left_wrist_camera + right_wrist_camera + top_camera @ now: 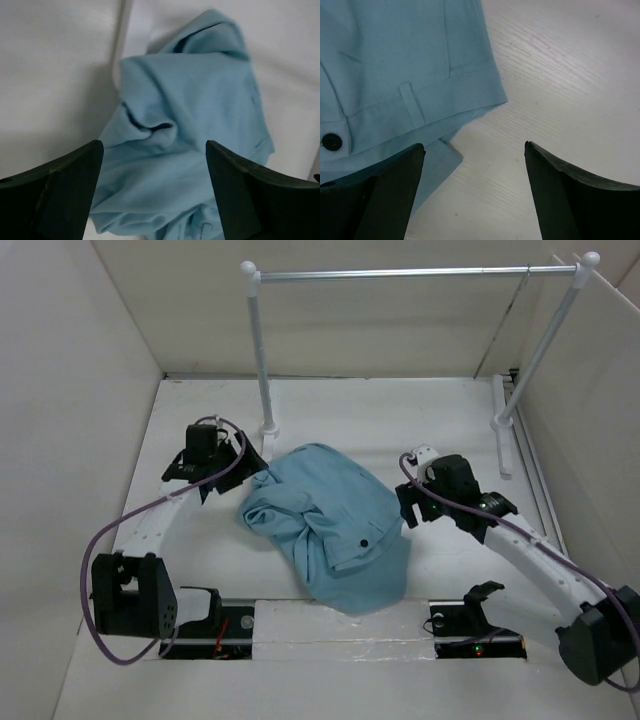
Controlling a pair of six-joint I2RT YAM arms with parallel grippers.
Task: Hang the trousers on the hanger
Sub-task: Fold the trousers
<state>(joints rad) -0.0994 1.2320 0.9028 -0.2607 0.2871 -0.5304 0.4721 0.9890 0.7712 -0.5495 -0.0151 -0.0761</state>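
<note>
The legs of the trousers (325,525) lie bunched up and need to be straightened out for the hanger, so my right gripper will grab the waistband corner (399,517) next while my left gripper grabs the leg end.
The light blue trousers (325,525) lie crumpled in the middle of the white table, with the dark waistband button (365,542) facing up. My left gripper (245,468) is open and low at the heap's left edge; in the left wrist view its jaws (155,150) straddle folded cloth (190,100). My right gripper (408,508) is open just right of the waistband; in the right wrist view (475,150) bare table lies between the fingers, with the waistband corner (445,95) and button (331,142) up left. A thin dark hook (525,285), probably the hanger's, hangs on the rail's right end; its body is hard to make out.
A white rail (400,273) on two ball-topped posts (260,350) (540,340) spans the back of the table. Pale walls close in the left, back and right sides. The rail's right foot bar (503,430) lies along the right wall.
</note>
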